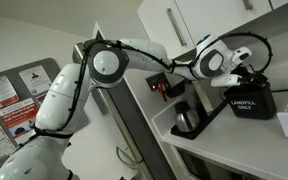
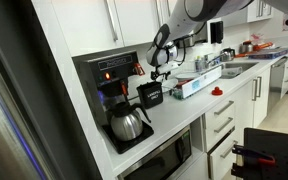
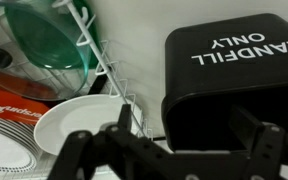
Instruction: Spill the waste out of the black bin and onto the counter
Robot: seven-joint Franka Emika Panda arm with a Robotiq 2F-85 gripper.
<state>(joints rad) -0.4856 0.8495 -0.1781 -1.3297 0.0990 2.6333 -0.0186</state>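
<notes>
My gripper's open fingers are on both sides of the rim of the black bin [image 3: 234, 60] but still above the bin's rim. I should lower my gripper before I close it on the bin.
The black bin [image 3: 234, 60] with white "LANDFILL ONLY" lettering fills the right of the wrist view, its dark opening toward the camera. In both exterior views it stands on the white counter [image 2: 189, 115] next to the coffee machine [image 1: 252, 100] [image 2: 150, 95]. My gripper [image 3: 196, 125] is right at the bin's rim, fingers wide apart, one outside its side wall and one at or inside the opening. It reaches the bin from above in both exterior views [image 1: 246, 78] [image 2: 156, 76]. The waste is hidden; the bin's inside is too dark to see.
A wire dish rack [image 3: 99, 55] with white plates [image 3: 79, 120] and a green bowl [image 3: 44, 35] stands close beside the bin. The coffee machine with a steel pot [image 2: 129, 125] [image 1: 189, 118] is on the bin's other side. White cabinets hang overhead [image 2: 134, 25].
</notes>
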